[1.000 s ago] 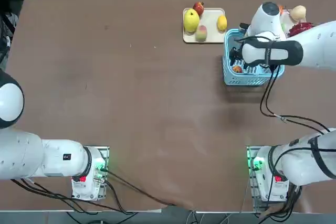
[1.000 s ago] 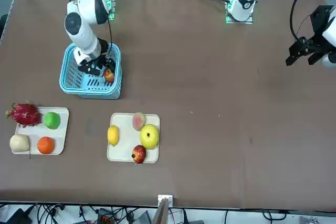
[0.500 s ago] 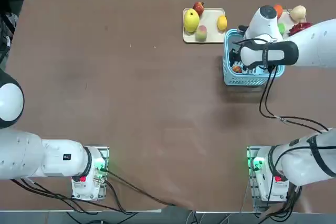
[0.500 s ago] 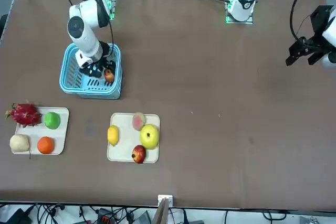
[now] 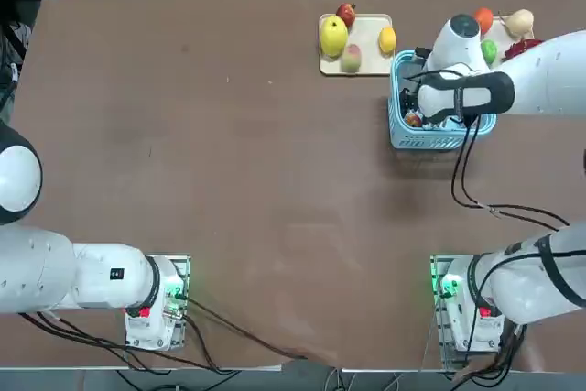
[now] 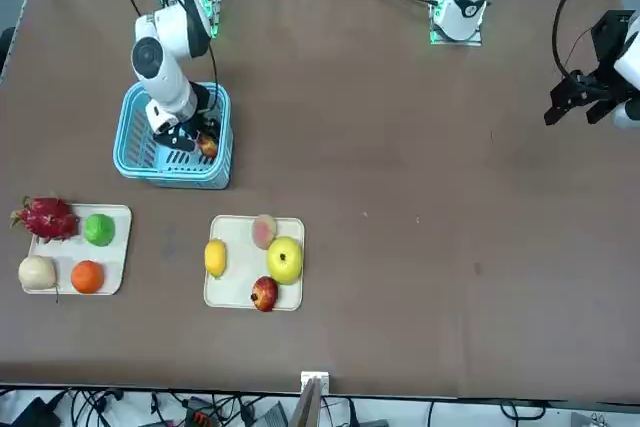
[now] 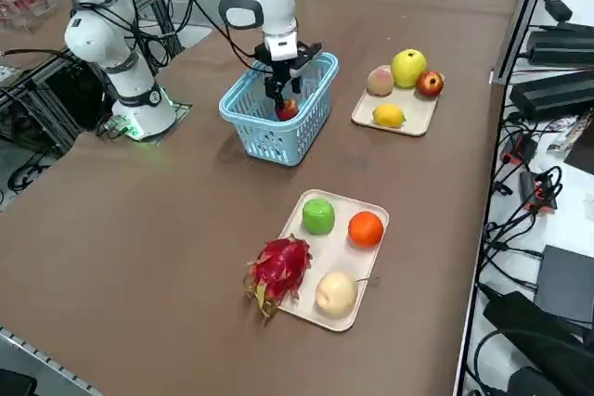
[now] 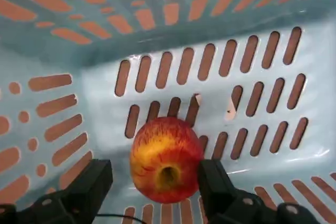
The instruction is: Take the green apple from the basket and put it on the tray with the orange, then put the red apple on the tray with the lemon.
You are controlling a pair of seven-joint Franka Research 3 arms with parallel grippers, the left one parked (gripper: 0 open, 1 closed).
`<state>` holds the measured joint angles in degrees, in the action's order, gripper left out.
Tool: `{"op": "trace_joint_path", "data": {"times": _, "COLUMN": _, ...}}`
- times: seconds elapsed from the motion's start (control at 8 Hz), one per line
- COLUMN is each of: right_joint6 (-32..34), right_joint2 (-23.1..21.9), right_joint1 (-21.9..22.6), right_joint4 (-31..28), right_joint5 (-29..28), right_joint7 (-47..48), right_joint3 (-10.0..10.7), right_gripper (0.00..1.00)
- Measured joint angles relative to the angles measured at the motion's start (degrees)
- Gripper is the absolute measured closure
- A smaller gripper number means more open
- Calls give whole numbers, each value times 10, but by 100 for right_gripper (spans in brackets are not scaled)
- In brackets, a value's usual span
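The red apple [image 6: 207,146] has rounded sides. My right gripper should grab it by them next, to add it to the tray with the lemon [image 6: 236,289].
The red apple [image 8: 166,161] lies on the floor of the light blue basket [image 8: 210,108], red with a yellow-orange patch. My right gripper [image 8: 153,179] is down inside the basket [image 6: 150,162], open, with one of its fingers [image 8: 97,174] on each side of the apple [image 6: 207,146]. I cannot tell whether they touch it. The green apple [image 7: 318,216] sits beside the orange [image 7: 366,228] on the near tray [image 7: 345,257]. The lemon [image 7: 389,115] lies on the other tray [image 6: 240,277].
A dragon fruit [image 7: 278,268] and a pale cream fruit [image 7: 336,294] share the tray with the orange. A large yellow fruit [image 6: 284,259], a dark red fruit [image 6: 264,294] and a pink-green fruit [image 6: 264,231] crowd the lemon's tray. The basket walls enclose my gripper.
My right arm has shifted slightly and the gripper has sunk lower in the basket, closing in around the red apple. Its fingers stay open.
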<state>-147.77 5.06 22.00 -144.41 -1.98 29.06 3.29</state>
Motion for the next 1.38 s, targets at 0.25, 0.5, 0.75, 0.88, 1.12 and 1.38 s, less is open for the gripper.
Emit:
{"op": "trace_joint_path", "data": {"times": 0.25, "right_joint6": 0, "right_joint2": 6, "right_joint1": 0, "right_joint4": 0, "right_joint5": 0, "right_joint7": 0, "right_joint3": 0, "right_gripper": 0}}
{"op": "trace_joint_path", "data": {"times": 0.5, "right_joint6": -1, "right_joint2": 12, "right_joint1": 0, "right_joint4": 0, "right_joint5": 0, "right_joint7": 0, "right_joint3": 0, "right_gripper": 0}}
{"op": "trace_joint_path", "data": {"times": 0.75, "right_joint6": -1, "right_joint2": 20, "right_joint1": 0, "right_joint4": 0, "right_joint5": 0, "right_joint7": 0, "right_joint3": 0, "right_gripper": 0}}
{"op": "trace_joint_path", "data": {"times": 0.88, "right_joint6": -1, "right_joint2": 23, "right_joint1": 0, "right_joint4": 0, "right_joint5": 1, "right_joint7": 0, "right_joint3": 1, "right_gripper": 0}}
{"op": "trace_joint_path", "data": {"times": 1.12, "right_joint6": -7, "right_joint2": 32, "right_joint1": 0, "right_joint4": 0, "right_joint5": 0, "right_joint7": 0, "right_joint3": 1, "right_gripper": 1}}
{"op": "trace_joint_path", "data": {"times": 1.38, "right_joint6": -13, "right_joint2": 36, "right_joint1": 1, "right_joint4": 0, "right_joint5": 1, "right_joint7": 0, "right_joint3": 0, "right_gripper": 6}}
